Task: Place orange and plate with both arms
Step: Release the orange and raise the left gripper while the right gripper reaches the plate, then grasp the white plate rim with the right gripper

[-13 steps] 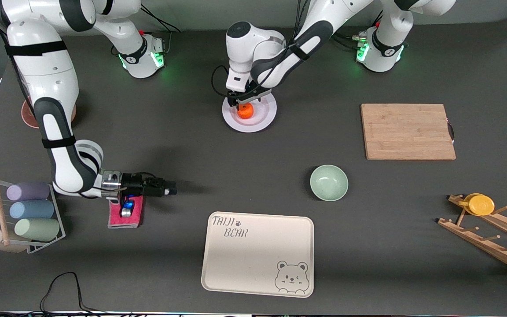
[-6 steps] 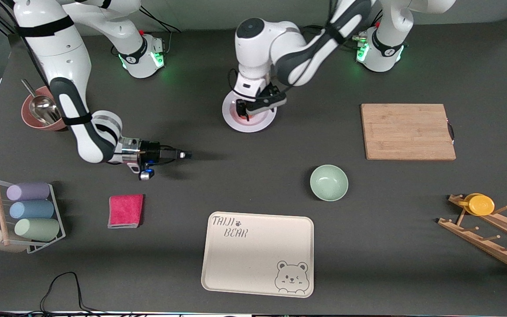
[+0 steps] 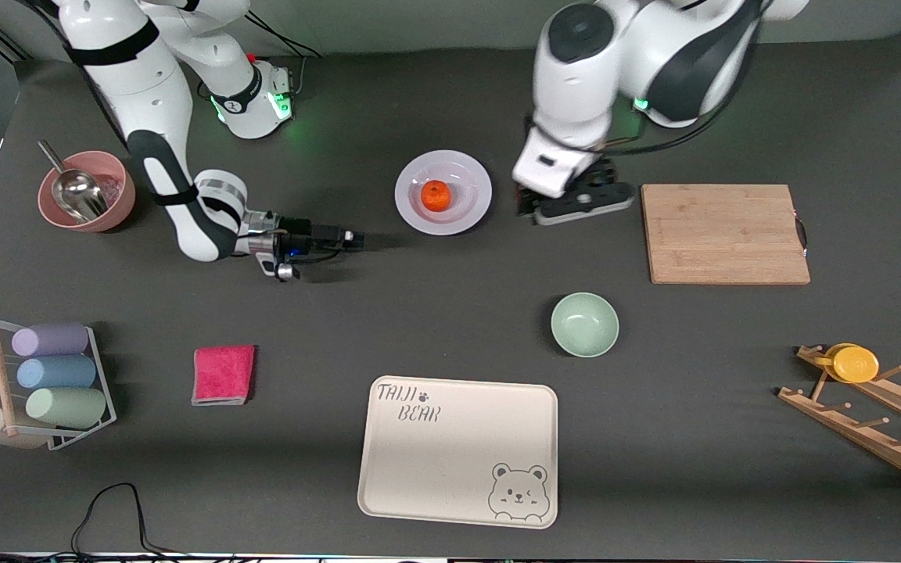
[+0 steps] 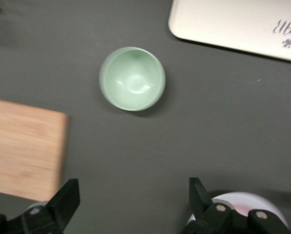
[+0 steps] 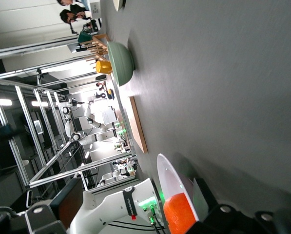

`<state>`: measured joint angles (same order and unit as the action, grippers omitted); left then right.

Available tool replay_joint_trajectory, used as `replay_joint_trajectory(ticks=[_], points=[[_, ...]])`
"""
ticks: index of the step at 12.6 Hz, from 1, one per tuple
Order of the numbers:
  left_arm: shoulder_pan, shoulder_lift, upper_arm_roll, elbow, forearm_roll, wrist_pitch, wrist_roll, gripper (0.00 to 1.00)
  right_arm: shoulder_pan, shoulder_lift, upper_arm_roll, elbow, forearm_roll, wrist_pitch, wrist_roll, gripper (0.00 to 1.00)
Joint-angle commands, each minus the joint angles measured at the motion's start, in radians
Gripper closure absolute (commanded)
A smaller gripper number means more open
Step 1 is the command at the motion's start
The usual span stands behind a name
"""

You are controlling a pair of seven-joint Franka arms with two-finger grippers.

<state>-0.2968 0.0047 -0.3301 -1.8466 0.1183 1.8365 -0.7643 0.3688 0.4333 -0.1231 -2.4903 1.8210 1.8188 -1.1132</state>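
The orange needs to go over to the cream bear tray (image 3: 458,452) next, so my right gripper needs to grab the lavender-white plate by its rim (image 3: 398,194).
The orange (image 3: 436,195) lies in the middle of the lavender-white plate (image 3: 468,209), free of both grippers. My left gripper (image 3: 576,202) is open and empty, up over bare table between the plate and the cutting board; its wrist view (image 4: 133,200) shows the plate's rim (image 4: 247,202) beside one finger. My right gripper (image 3: 346,234) lies level just above the table, open and empty, pointing at the plate from the right arm's end, a short gap away. In the right wrist view (image 5: 135,195) the plate (image 5: 172,183) and the orange (image 5: 179,217) stand ahead of the fingers.
A wooden cutting board (image 3: 724,233) lies toward the left arm's end. A pale green bowl (image 3: 584,324) and a cream bear tray (image 3: 458,450) are nearer the camera. A pink cloth (image 3: 223,374), a cup rack (image 3: 44,383), a pink bowl with scoop (image 3: 87,191) and a peg rack with a yellow cup (image 3: 853,363) stand around.
My left gripper has let go of the orange on the plate, risen and swung toward the cutting board. My right gripper has moved from over the pink cloth toward the plate.
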Motion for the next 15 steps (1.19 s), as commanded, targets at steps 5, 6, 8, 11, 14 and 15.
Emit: replay_joint_trajectory(ticks=[5,6,8,11,14,15], points=[[-0.041,-0.029,0.471,0.329,-0.055,-0.37,0.779,0.0,0.145,-0.042,-0.012,-0.107,0.172,0.016,-0.236,0.0],[-0.041,-0.038,0.526,0.329,-0.069,-0.372,0.827,0.0,0.148,-0.044,-0.012,-0.113,0.172,0.016,-0.261,0.0],[-0.039,-0.04,0.615,0.32,-0.113,-0.385,0.914,0.0,0.179,-0.045,-0.013,-0.119,0.184,0.026,-0.284,0.0],[-0.035,-0.04,0.617,0.3,-0.144,-0.395,0.896,0.0,0.223,-0.033,-0.012,-0.13,0.256,0.045,-0.346,0.0],[-0.032,-0.061,0.618,0.27,-0.143,-0.388,0.898,0.0,0.272,-0.009,-0.012,-0.134,0.305,0.046,-0.402,0.0],[-0.022,-0.063,0.62,0.256,-0.14,-0.363,0.898,0.0,0.289,0.008,-0.012,-0.134,0.325,0.043,-0.421,0.0]])
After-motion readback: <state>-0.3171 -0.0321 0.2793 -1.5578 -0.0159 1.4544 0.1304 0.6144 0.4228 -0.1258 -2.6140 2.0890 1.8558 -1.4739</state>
